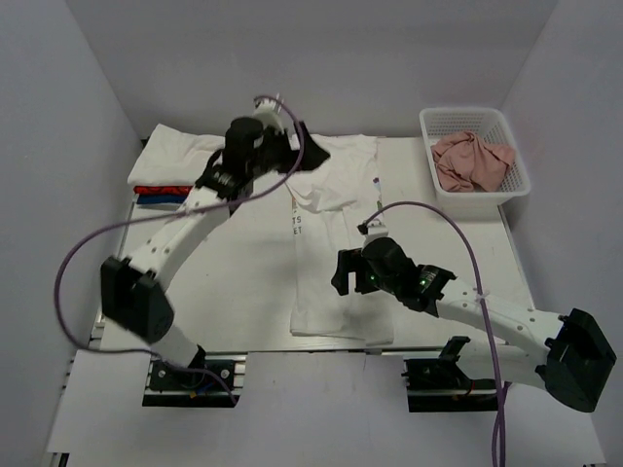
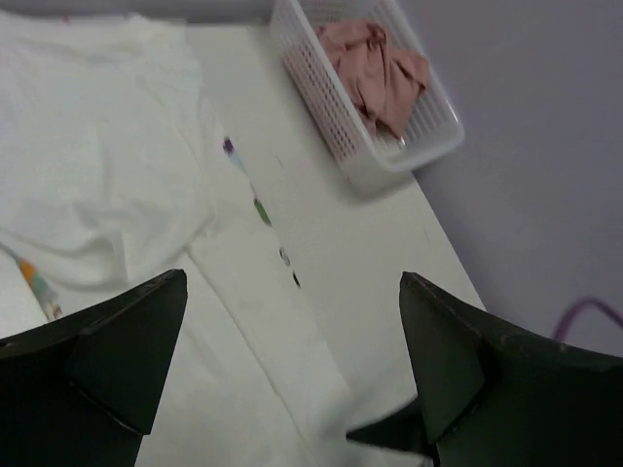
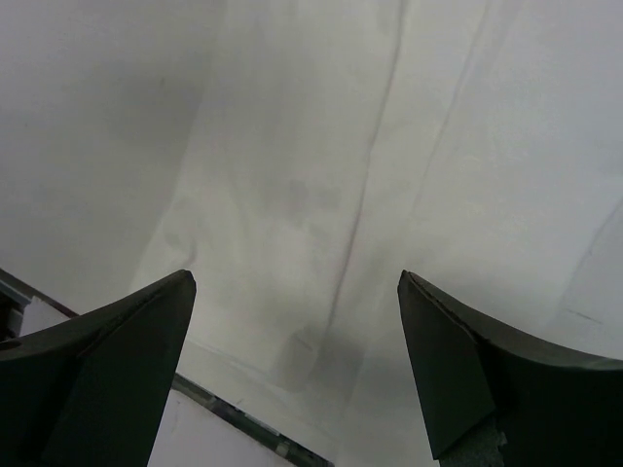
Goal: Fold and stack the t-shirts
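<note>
I should next fold the t-shirt toward its far end, so my left gripper should grab the white t-shirt's near hem (image 1: pixel 310 332) on the lettering side.
A white t-shirt (image 1: pixel 336 243) with a coloured print and dark lettering lies partly folded into a long strip down the table's middle; it shows in the left wrist view (image 2: pixel 107 165) and the right wrist view (image 3: pixel 321 175). My left gripper (image 1: pixel 282 156) is open and empty above its upper part (image 2: pixel 292 370). My right gripper (image 1: pixel 343 277) is open and empty above the strip's near end (image 3: pixel 297 360). Another white t-shirt (image 1: pixel 175 151) lies folded at the far left on red (image 1: pixel 161 189) and blue (image 1: pixel 161 199) folded shirts.
A white plastic basket (image 1: pixel 487 199) holding a crumpled pink cloth (image 1: pixel 472 161) stands at the far right, also in the left wrist view (image 2: pixel 389 156). Grey walls enclose the table. The table's near edge (image 3: pixel 224 413) runs just below the shirt's hem.
</note>
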